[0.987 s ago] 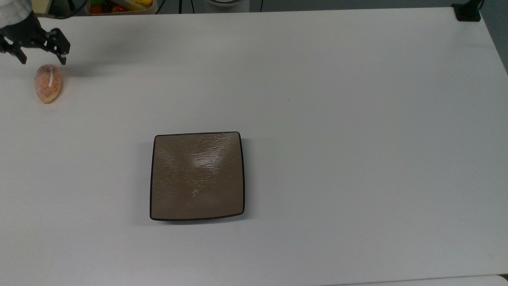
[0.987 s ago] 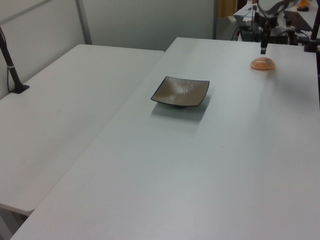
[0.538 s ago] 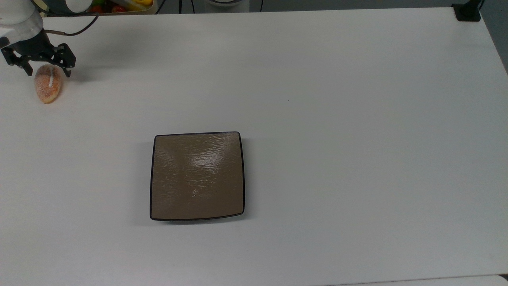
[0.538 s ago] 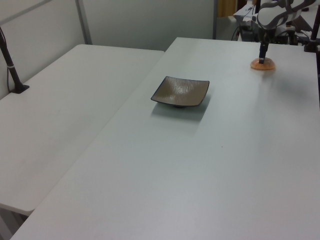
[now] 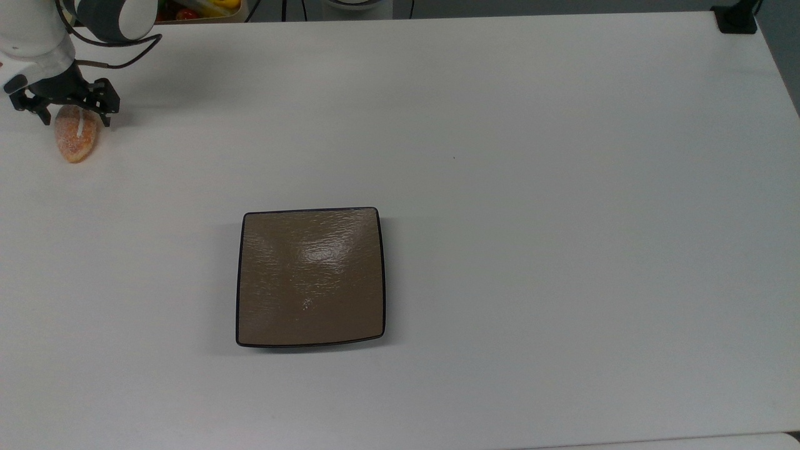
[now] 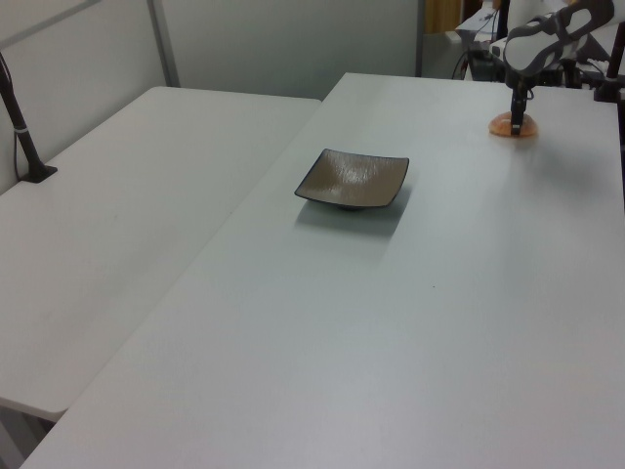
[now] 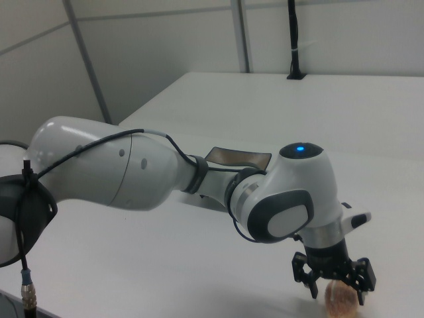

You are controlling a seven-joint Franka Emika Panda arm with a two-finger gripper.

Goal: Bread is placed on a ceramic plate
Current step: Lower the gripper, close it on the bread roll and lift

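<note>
I next need to grab the bread with my gripper across its middle (image 6: 507, 119) to place it on the ceramic plate (image 6: 352, 177).
The bread (image 5: 76, 141), a small orange-brown sugary roll with a white stripe, lies on the white table near the top view's left edge. My gripper (image 5: 74, 117) is open and low over the roll's far end, one finger on each side of it. In the left view the gripper (image 6: 516, 116) stands upright on the bread (image 6: 515, 126) at the far right. The right view has the gripper (image 7: 336, 292) straddling the bread (image 7: 340, 301). The square brown ceramic plate (image 5: 310, 277) sits empty mid-table, well apart from the bread, and appears as the plate (image 6: 352, 177) and, partly behind the arm, the plate (image 7: 238, 158).
A box of colourful items (image 5: 187, 9) stands beyond the table's far edge in the top view. A black clamp mount (image 5: 736, 19) sits at the top right corner. A second white table (image 6: 117, 225) with a black post (image 6: 24, 137) adjoins in the left view.
The gripper has come down and shifted toward the bread, from above and behind it to straddling its far end. Bread and plate have not moved.
</note>
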